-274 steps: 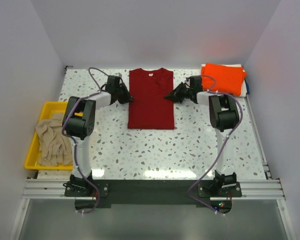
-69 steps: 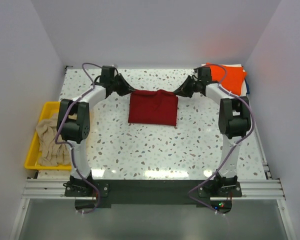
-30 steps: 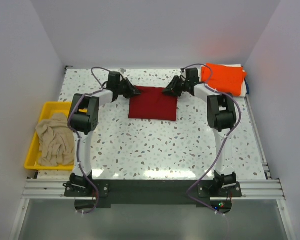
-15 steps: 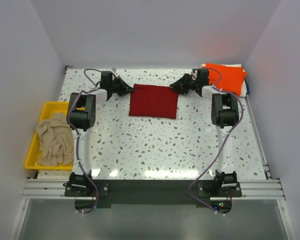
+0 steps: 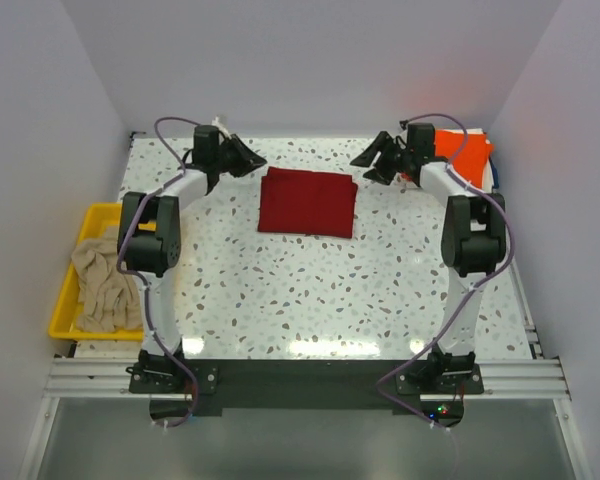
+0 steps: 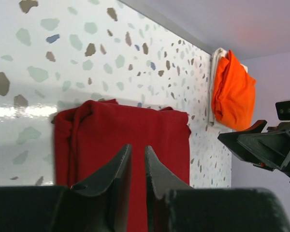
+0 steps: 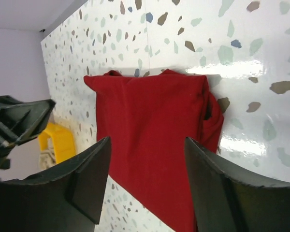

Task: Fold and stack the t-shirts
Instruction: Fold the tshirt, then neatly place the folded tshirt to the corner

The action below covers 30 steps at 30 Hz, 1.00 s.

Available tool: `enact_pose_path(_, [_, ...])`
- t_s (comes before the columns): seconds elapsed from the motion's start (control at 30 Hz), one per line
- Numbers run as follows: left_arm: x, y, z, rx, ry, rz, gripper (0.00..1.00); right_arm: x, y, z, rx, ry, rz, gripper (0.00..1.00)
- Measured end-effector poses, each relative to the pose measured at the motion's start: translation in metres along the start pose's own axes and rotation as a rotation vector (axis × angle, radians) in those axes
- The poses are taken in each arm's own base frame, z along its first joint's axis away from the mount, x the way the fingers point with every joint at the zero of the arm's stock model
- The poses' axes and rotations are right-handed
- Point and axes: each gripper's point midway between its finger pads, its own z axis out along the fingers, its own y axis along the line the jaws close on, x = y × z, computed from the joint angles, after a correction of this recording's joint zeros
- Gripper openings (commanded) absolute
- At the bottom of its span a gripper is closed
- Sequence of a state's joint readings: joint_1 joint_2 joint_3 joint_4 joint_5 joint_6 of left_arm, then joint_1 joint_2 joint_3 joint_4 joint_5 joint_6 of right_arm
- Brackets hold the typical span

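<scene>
My right gripper will next pinch the folded dark red t-shirt's edge point(image 5: 354, 199) point(image 7: 213, 135) that faces the orange t-shirt, with the layers together. Then it can stack the dark red t-shirt there.
The dark red t-shirt point(image 5: 308, 203) lies folded into a rectangle on the far middle of the table, also seen from the left wrist point(image 6: 135, 121) and the right wrist point(image 7: 150, 111). My left gripper point(image 5: 252, 158) hovers off its far left corner, its jaws point(image 6: 137, 146) a narrow gap apart with nothing between them. My right gripper point(image 5: 365, 165) hovers off the far right corner, wide open and empty point(image 7: 147, 140). The orange t-shirt point(image 5: 465, 155) lies folded at the far right. The beige t-shirt point(image 5: 105, 280) lies crumpled in the tray.
A yellow plastic tray point(image 5: 65, 300) sits on the table at its left edge. White cloth or paper point(image 6: 216, 72) shows under the orange t-shirt. Walls close in the table at the back and both sides.
Both grippers have let go of the red t-shirt's far edge, opened, and drawn up and outward toward the back corners. The shirt stays folded flat.
</scene>
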<state>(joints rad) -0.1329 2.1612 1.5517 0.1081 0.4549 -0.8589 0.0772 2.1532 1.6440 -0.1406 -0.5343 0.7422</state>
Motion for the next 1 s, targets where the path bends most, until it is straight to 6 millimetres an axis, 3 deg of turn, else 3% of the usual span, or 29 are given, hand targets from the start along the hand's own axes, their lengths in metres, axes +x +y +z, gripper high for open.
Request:
enact_pose_path(0.13, [0.016, -0.040, -0.008, 0.023, -0.008, 0.063, 0.21, 0.005, -0.007, -0.014, 0.042, -0.023, -0.057, 0.72])
enact_pose_path(0.23, [0.062, -0.063, -0.001, 0.040, 0.052, 0.097, 0.20, 0.023, -0.030, -0.012, 0.084, 0.012, -0.054, 0.76])
enact_pose_path(0.33, [0.120, -0.070, 0.007, 0.031, 0.151, 0.120, 0.20, 0.044, -0.053, -0.012, 0.140, 0.055, -0.037, 0.77])
enact_pose_path(0.5, [0.179, -0.068, 0.020, 0.010, 0.253, 0.145, 0.19, 0.051, -0.061, -0.012, 0.156, 0.072, -0.050, 0.78])
enact_pose_path(0.73, [0.209, -0.031, 0.036, -0.092, 0.301, 0.139, 0.17, 0.060, -0.063, -0.006, 0.178, 0.080, -0.085, 0.77])
enact_pose_path(0.93, [0.209, -0.035, 0.044, -0.087, 0.294, 0.161, 0.16, 0.077, -0.053, 0.006, 0.183, 0.101, -0.126, 0.74])
enact_pose_path(1.0, [0.209, -0.036, 0.044, -0.088, 0.292, 0.163, 0.16, 0.079, -0.049, 0.010, 0.185, 0.098, -0.142, 0.69])
